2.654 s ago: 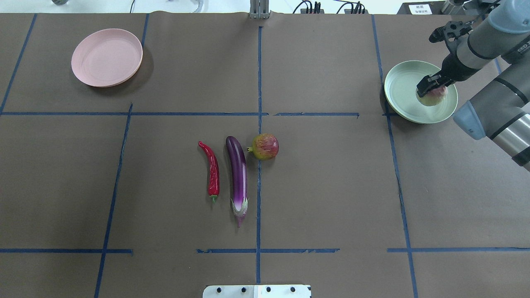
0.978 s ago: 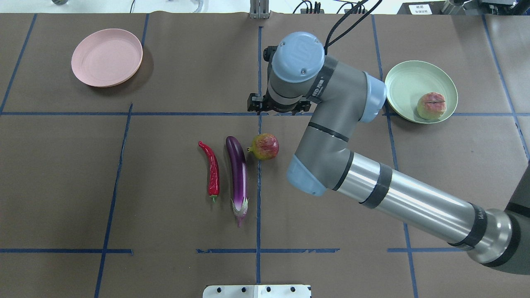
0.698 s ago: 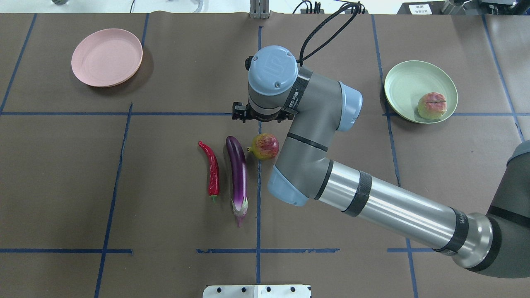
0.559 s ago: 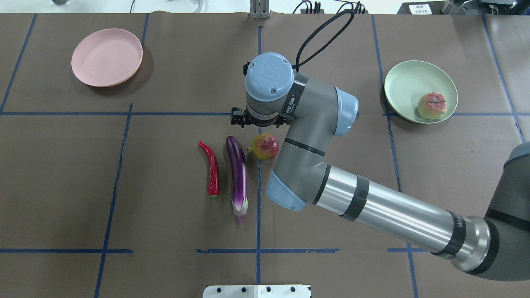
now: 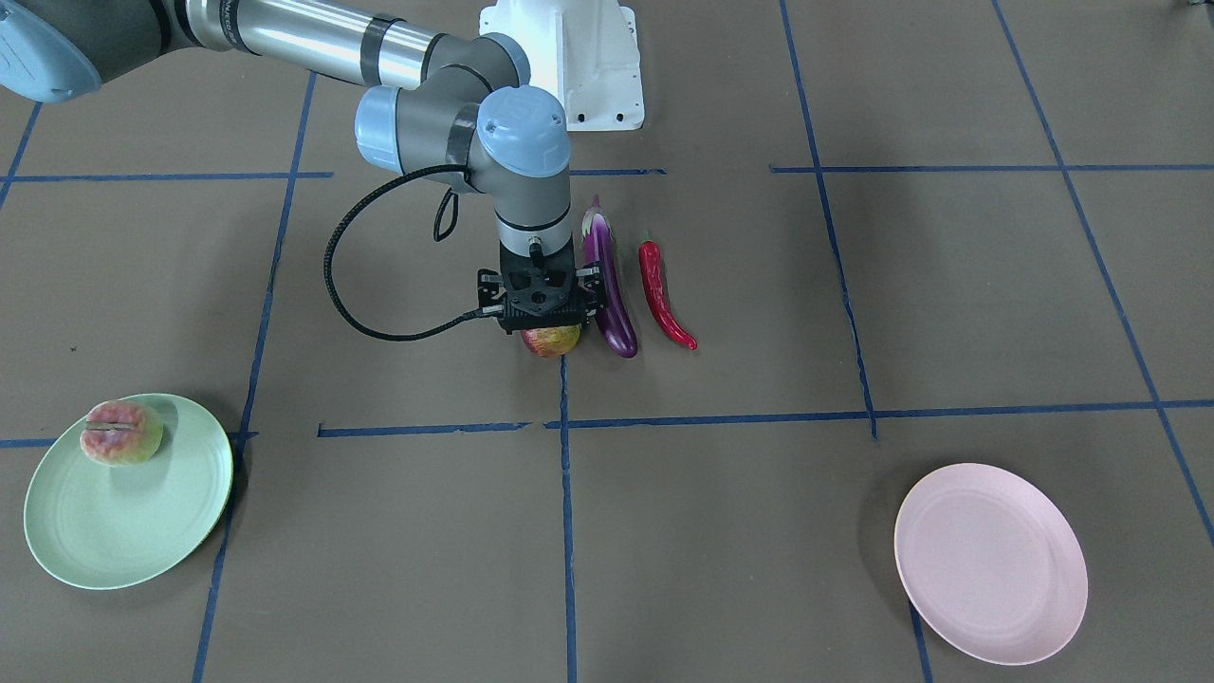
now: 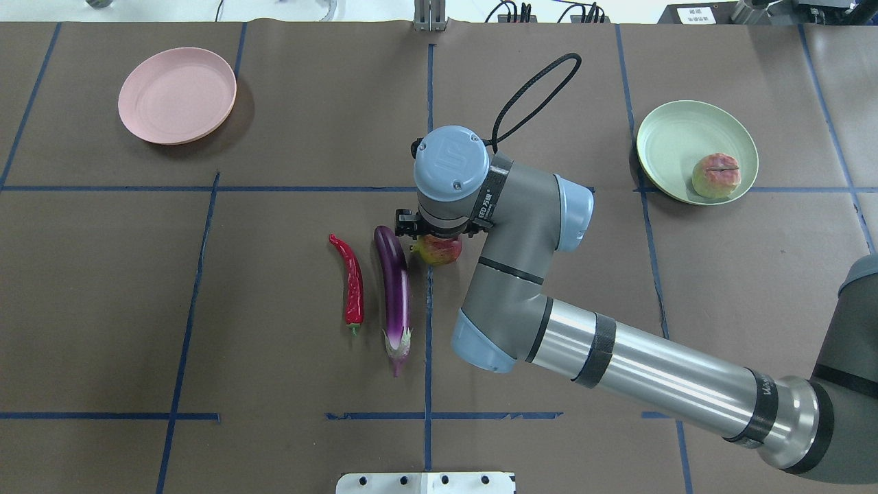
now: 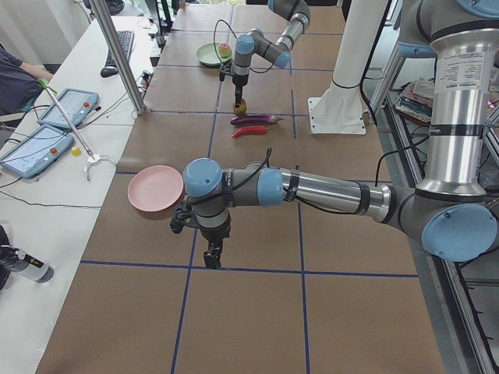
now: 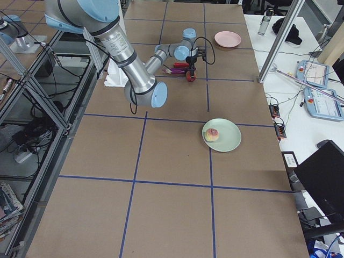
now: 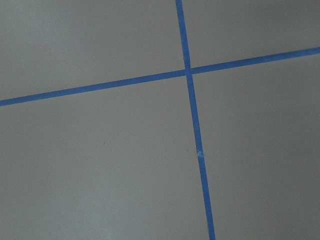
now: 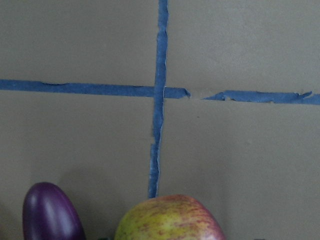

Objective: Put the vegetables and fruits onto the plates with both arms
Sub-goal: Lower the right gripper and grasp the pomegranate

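Note:
My right gripper grabs the pomegranate around its round body point(image 5: 548, 342) next. Then it puts the pomegranate on the mint green plate point(image 5: 127, 524).
The pomegranate point(image 6: 440, 252) lies at the table's middle, just right of the purple eggplant point(image 6: 394, 291) and the red chili pepper point(image 6: 353, 285). My right gripper point(image 5: 538, 318) hangs directly over the pomegranate point(image 5: 550, 341) with its jaws spread wide on either side of it; the fruit rests on the table and fills the bottom edge of the right wrist view point(image 10: 170, 220). The peach point(image 6: 715, 175) lies in the mint green plate point(image 6: 662, 130). The pink plate point(image 6: 177, 95) is bare. My left gripper point(image 7: 210, 259) shows only in the exterior left view, near the pink plate; I cannot tell its state.
The white base block point(image 6: 425, 482) stands at the near edge. A black cable point(image 5: 341, 275) loops beside the right wrist. Blue tape lines point(image 6: 429, 103) cross the brown table cover. The left wrist view shows only table and tape point(image 9: 192, 110).
My right gripper let go of the peach on the green plate, swung left across the table and came down over the pomegranate. The fruits and vegetables at the middle have not moved.

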{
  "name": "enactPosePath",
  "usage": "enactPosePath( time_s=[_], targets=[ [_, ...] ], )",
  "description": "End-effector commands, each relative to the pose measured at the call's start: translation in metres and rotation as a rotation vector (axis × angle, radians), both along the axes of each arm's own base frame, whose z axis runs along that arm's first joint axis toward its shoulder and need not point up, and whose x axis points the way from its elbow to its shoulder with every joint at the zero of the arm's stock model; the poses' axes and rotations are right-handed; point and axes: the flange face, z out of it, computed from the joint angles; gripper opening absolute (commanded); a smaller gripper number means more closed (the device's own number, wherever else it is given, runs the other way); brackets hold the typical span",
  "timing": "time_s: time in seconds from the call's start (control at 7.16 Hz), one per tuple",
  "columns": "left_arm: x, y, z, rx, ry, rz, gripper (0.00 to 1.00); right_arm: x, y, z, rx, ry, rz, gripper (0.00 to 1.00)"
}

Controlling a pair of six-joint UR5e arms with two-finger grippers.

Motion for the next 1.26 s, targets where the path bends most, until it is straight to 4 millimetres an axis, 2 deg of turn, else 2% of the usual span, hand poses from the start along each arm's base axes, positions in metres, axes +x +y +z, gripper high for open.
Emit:
enactPosePath(
  time_s=[0.0,0.28,0.42,0.56,0.7,0.84,0.98,1.12],
  targets=[
    [0.0,0.0,0.001,-0.001,0.0,0.0,1.0,-0.004,0.006,0.004,-0.004,0.003,-0.007,1.0],
    [0.0,0.0,0.0,0.0,0.0,0.0,1.0,-0.007,0.008,0.002,-0.006,0.001,-0.009,1.0],
    [0.0,0.0,0.001,-0.001,0.0,0.0,1.0,-0.008,0.009,0.002,-0.006,0.001,-0.01,0.91],
    [0.0,0.0,0.0,0.0,0.0,0.0,1.0,-0.008,0.009,0.003,-0.008,0.001,-0.01,0.55],
    [0.0,0.0,0.0,0.0,0.0,0.0,1.0,-0.007,0.008,0.002,-0.013,0.0,-0.004,0.26],
    [0.0,0.0,0.0,0.0,0.0,0.0,1.0,-0.003,0.005,-0.006,-0.009,-0.012,-0.002,0.03],
    [0.0,0.0,-0.001,0.002,0.0,0.0,1.0,0.013,-0.012,-0.018,-0.009,-0.027,0.02,0.03],
    [0.0,0.0,-0.001,0.002,0.0,0.0,1.0,0.043,-0.044,-0.017,-0.03,-0.044,0.032,0.03]
  ],
)
